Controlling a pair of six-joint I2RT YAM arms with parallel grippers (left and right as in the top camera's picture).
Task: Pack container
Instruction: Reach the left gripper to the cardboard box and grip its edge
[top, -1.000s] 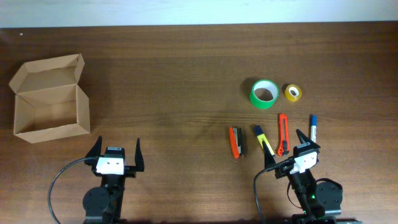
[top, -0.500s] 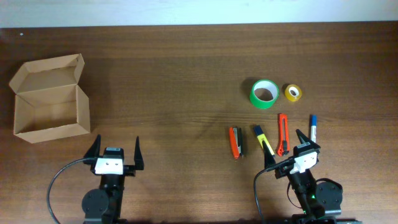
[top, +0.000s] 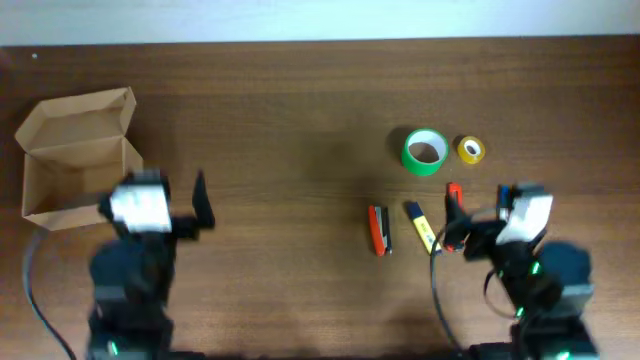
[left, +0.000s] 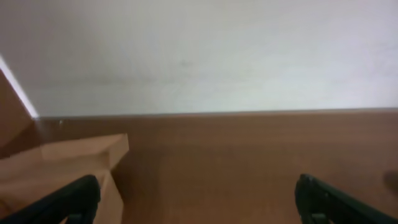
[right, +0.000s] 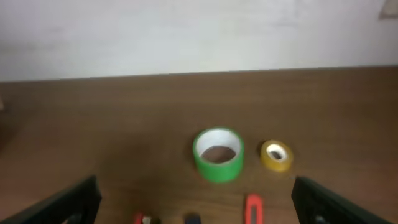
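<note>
I should next grab the box's side facing the loose items with my left gripper, so the inside of the box stays free for packing.
The container (top: 75, 160) is a tan cardboard box at the table's left, its flap lid standing open; its corner (left: 68, 165) shows at the lower left of the left wrist view. My left gripper (left: 198, 183) is open and empty, raised just right of the box. My right gripper (right: 196, 182) is open and empty too, raised over the loose items. Ahead of it lie a green tape roll (right: 217, 154) and a small yellow tape roll (right: 276, 155). An orange cutter (right: 253, 208) sits between its fingers' span, lower down.
An orange stapler (top: 379, 229) and a yellow-and-blue marker (top: 421, 225) lie left of the right arm (top: 525, 235). The cutter (top: 453, 193) is partly hidden by that arm. The wall runs along the table's far edge (top: 320, 40).
Both arms have lifted from their low pose at the front edge and swung forward, the left toward the box, the right over the items. Nothing on the table moved.
</note>
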